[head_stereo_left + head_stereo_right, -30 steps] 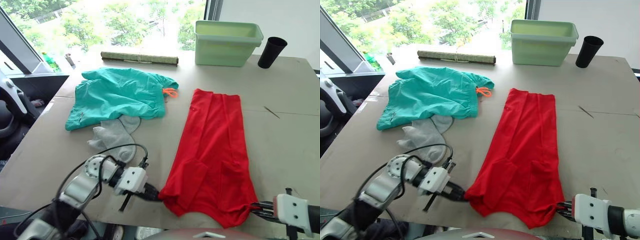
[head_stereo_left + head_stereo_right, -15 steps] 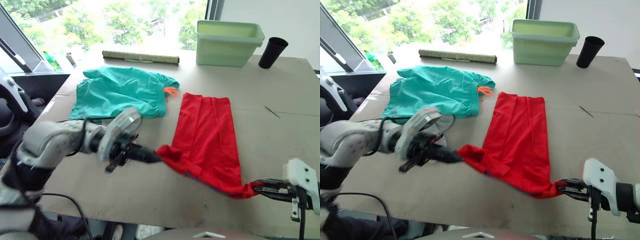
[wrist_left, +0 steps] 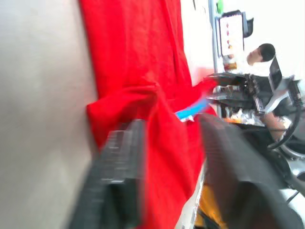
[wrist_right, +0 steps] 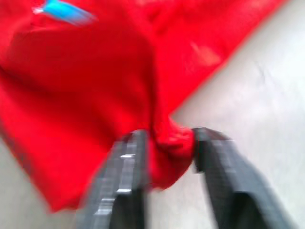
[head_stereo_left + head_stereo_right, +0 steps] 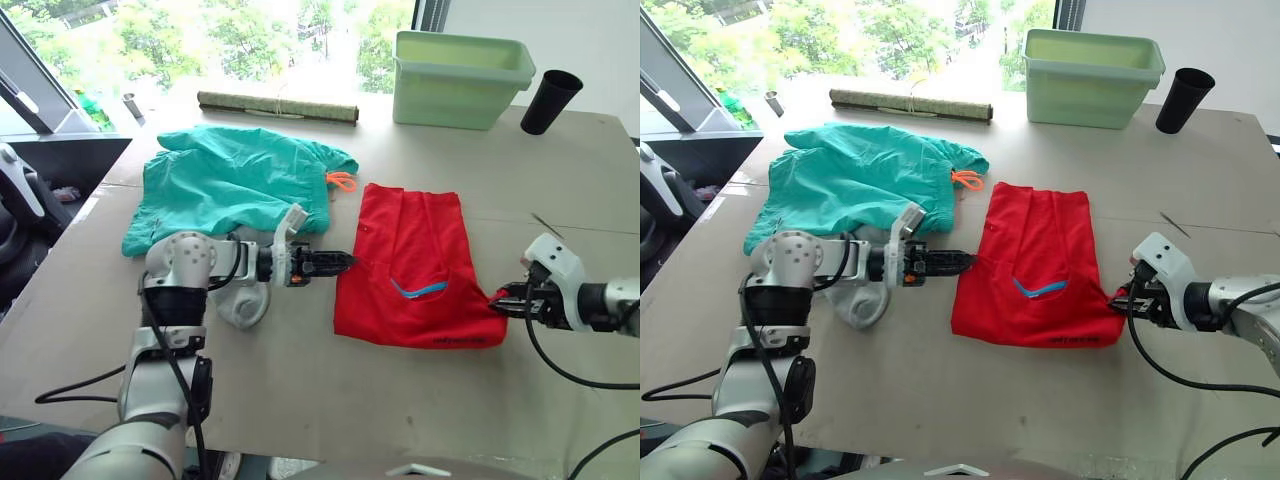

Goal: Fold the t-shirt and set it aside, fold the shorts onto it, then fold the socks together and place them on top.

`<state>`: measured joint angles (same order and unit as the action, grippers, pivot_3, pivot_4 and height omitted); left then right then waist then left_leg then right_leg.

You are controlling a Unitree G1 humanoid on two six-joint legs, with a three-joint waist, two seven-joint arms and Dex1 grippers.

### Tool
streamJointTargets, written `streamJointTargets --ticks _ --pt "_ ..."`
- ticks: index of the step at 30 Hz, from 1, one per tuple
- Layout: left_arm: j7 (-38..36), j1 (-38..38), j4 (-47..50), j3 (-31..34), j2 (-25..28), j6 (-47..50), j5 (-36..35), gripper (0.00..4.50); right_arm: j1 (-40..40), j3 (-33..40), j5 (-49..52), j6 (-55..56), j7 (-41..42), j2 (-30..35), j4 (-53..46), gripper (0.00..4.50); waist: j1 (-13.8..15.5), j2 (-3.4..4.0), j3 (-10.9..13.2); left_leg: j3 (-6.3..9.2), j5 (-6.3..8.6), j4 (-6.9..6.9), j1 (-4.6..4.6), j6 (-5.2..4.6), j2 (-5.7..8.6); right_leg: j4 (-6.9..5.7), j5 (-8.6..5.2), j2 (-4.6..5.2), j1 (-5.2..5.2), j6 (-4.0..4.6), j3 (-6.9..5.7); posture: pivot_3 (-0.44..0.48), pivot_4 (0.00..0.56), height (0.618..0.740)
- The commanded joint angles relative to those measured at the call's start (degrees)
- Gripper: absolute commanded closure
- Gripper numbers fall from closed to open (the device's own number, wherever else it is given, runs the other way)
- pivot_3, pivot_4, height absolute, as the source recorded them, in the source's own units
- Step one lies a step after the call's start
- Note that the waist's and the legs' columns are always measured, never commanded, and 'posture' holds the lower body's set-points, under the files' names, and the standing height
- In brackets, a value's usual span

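Observation:
My right gripper should next pick up the red t-shirt by its bunched corner (image 5: pixel 497 296) near the dark print (image 5: pixel 459 340). Then the t-shirt can be folded.
The red t-shirt (image 5: pixel 415 250) lies folded in half on the table, with its blue inner neckband (image 5: pixel 420 290) showing on top. My left gripper (image 5: pixel 345 260) is at the shirt's left edge, open, with loose red cloth between its spread fingers (image 3: pixel 119 157). At the shirt's near right corner, my right gripper (image 5: pixel 497 300) is open too, and a bunched corner of cloth (image 4: pixel 169 143) rests in the gap. The teal shorts (image 5: pixel 235 180) with the orange drawstring (image 5: pixel 341 183) lie spread at the far left. A grey sock (image 5: pixel 245 300) lies under my left forearm.
A pale green bin (image 5: pixel 460 80) and a black cup (image 5: pixel 550 100) stand at the table's far right. A rolled mat (image 5: pixel 278 106) lies along the far edge. Bare tabletop (image 5: pixel 400 400) stretches in front of the shirt.
Both grippers carried the shirt's near shoulder end up and away, laying it over the middle of the shirt. Their fingers, shut on the shoulder end before, have now spread apart.

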<state>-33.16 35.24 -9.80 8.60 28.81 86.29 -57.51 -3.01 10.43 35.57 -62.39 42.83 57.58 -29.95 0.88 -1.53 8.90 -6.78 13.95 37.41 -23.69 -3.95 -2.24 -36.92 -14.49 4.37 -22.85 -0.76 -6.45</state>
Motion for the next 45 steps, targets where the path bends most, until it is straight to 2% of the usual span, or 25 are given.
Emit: streamJointTargets --ticks 1,3,5,9,11,15,18,22,27,29,32,33,35,38,39,42,45 --pt "-8.91 -4.91 13.49 0.19 4.88 -10.92 1.52 0.76 2.99 9.73 0.94 0.3 -3.68 -2.63 -7.09 1.54 -0.12 0.01 0.0 0.01 -0.02 0.01 0.06 0.05 0.0 -0.04 0.0 0.0 0.06 0.0 0.0 0.0 0.15 0.74" --pt "-20.87 -11.71 22.43 -7.03 11.88 -29.74 12.31 0.76 5.89 13.95 1.87 0.7 -5.26 -5.8 -9.97 1.54 -0.19 0.03 -0.02 0.06 -0.12 0.03 0.16 0.22 -0.02 -0.06 0.0 -0.01 0.12 0.01 -0.01 0.0 0.15 0.74" --pt "-29.16 -16.87 25.07 -12.62 15.57 -48.14 22.74 0.76 7.95 16.51 2.94 0.22 -6.84 -8.74 -12.14 1.54 -0.12 0.29 -0.15 0.03 0.01 -0.05 0.24 0.54 -0.02 -0.05 0.02 0.03 0.14 0.07 -0.02 0.0 0.15 0.74" --pt "-31.03 -19.38 18.97 -16.37 12.1 -67.66 32.85 0.76 8.54 18.93 7.19 -1.67 -11.08 -15.47 -13.83 1.54 0.42 0.73 -0.3 -0.09 0.01 -0.04 0.21 0.55 -0.01 -0.03 0.06 0.31 0.09 0.58 -0.09 0.0 0.15 0.74" --pt "-30.9 -19.08 16.12 -18.08 10.55 -73.12 36.77 0.76 8.68 18.41 7.67 -3.22 -12.99 -16.51 -13.92 1.54 0.33 0.72 -0.32 -0.09 0.05 0.0 0.06 0.43 0.0 -0.03 0.13 0.38 -0.03 0.67 -0.13 0.0 0.15 0.74" --pt "-23.75 -15.55 12.06 -17.23 3.32 -68.24 36.38 0.76 6.68 14.81 4.47 -7.1 -20.16 -17.15 -12.5 1.54 0.02 0.7 -0.34 -0.1 -0.19 0.06 -0.06 0.18 0.01 -0.03 0.16 0.36 -0.07 0.64 -0.14 0.0 0.15 0.74" --pt "-18.86 -13.09 10.48 -16.65 -1.17 -62.8 36.25 0.76 3.46 12.0 4.82 -10.8 -21.0 -16.22 -9.2 1.54 -0.01 0.67 -0.34 -0.1 -0.23 0.06 -0.15 0.07 0.02 -0.04 0.29 0.27 -0.12 0.35 -0.18 0.0 0.15 0.74" --pt "-18.89 -10.46 7.79 -18.27 -1.99 -60.39 38.08 0.76 0.39 7.96 6.2 -16.07 -20.27 -14.8 -6.36 1.54 -0.16 0.67 -0.35 -0.11 -0.23 0.05 -0.09 0.06 -0.06 -0.07 0.3 0.03 -0.11 0.3 -0.16 0.0 0.15 0.74" --pt "-21.87 -8.35 3.92 -21.82 -0.72 -61.09 41.73 0.76 -2.38 2.38 3.32 -15.23 -20.19 -12.94 -2.4 1.54 -0.08 0.67 -0.35 -0.06 -0.24 0.05 -0.06 0.08 -0.16 -0.1 0.29 -0.21 -0.11 0.3 -0.1 0.0 0.15 0.74" --pt "-22.83 -7.93 2.09 -23.25 -0.25 -62.62 43.67 0.67 -3.13 0.54 2.2 -13.63 -19.82 -12.23 -1.61 2.06 -0.08 0.65 -0.36 -0.09 -0.23 0.08 -0.07 0.08 -0.16 -0.1 0.29 -0.2 -0.11 0.3 -0.05 0.0 0.15 0.74" --pt "-23.77 -7.75 -0.12 -24.5 0.17 -66.46 46.54 1.51 -3.11 -1.21 0.86 -11.77 -18.88 -10.8 -1.75 3.37 -0.08 0.64 -0.39 -0.12 -0.22 0.11 -0.05 0.06 -0.15 -0.1 0.3 -0.18 -0.11 0.3 -0.01 0.0 0.15 0.74" --pt "-24.22 -7.86 -0.29 -24.17 -0.04 -66.49 46.23 1.97 -2.64 -1.53 0.46 -10.66 -18.23 -10.14 -2.36 3.92 -0.08 0.64 -0.39 -0.11 -0.22 0.11 -0.06 0.06 -0.16 -0.1 0.3 -0.17 -0.11 0.3 -0.01 0.0 0.15 0.74" --pt "-24.82 -8.15 -0.08 -23.0 -0.22 -66.94 45.45 2.88 -1.73 -0.74 0.4 -9.62 -17.5 -9.4 -4.11 4.5 -0.08 0.64 -0.39 -0.11 -0.22 0.11 -0.06 0.07 -0.16 -0.1 0.3 -0.17 -0.11 0.3 0.0 0.0 0.15 0.74" --pt "-26.42 -9.34 1.78 -20.88 0.08 -66.98 43.23 4.27 -0.6 1.6 1.35 -8.63 -16.44 -9.0 -7.17 4.5 -0.07 0.64 -0.39 -0.11 -0.23 0.1 -0.07 0.07 -0.17 -0.1 0.3 -0.16 -0.11 0.3 -0.01 0.0 0.15 0.74" --pt "-26.73 -10.09 2.83 -19.53 0.19 -67.45 42.07 4.44 -0.15 3.09 1.65 -8.55 -16.54 -9.06 -8.56 4.5 -0.07 0.64 -0.39 -0.1 -0.23 0.1 -0.07 0.08 -0.18 -0.09 0.3 -0.16 -0.11 0.29 -0.02 0.0 0.15 0.74" --pt "-26.31 -11.75 5.53 -15.16 -0.38 -67.59 38.36 4.44 -0.16 7.07 2.98 -9.78 -17.27 -10.03 -11.6 4.5 -0.16 0.62 -0.38 -0.11 -0.23 0.1 -0.08 0.09 -0.24 -0.09 0.3 -0.17 -0.13 0.29 0.0 0.0 0.15 0.74" --pt "-23.65 -11.46 5.4 -12.41 -1.3 -69.61 38.03 4.44 -2.52 8.7 3.84 -10.11 -17.99 -10.68 -12.45 4.5 -0.09 0.61 -0.38 -0.08 -0.23 0.11 -0.07 0.1 -0.25 -0.1 0.3 -0.17 -0.12 0.29 -0.03 0.0 0.15 0.74"
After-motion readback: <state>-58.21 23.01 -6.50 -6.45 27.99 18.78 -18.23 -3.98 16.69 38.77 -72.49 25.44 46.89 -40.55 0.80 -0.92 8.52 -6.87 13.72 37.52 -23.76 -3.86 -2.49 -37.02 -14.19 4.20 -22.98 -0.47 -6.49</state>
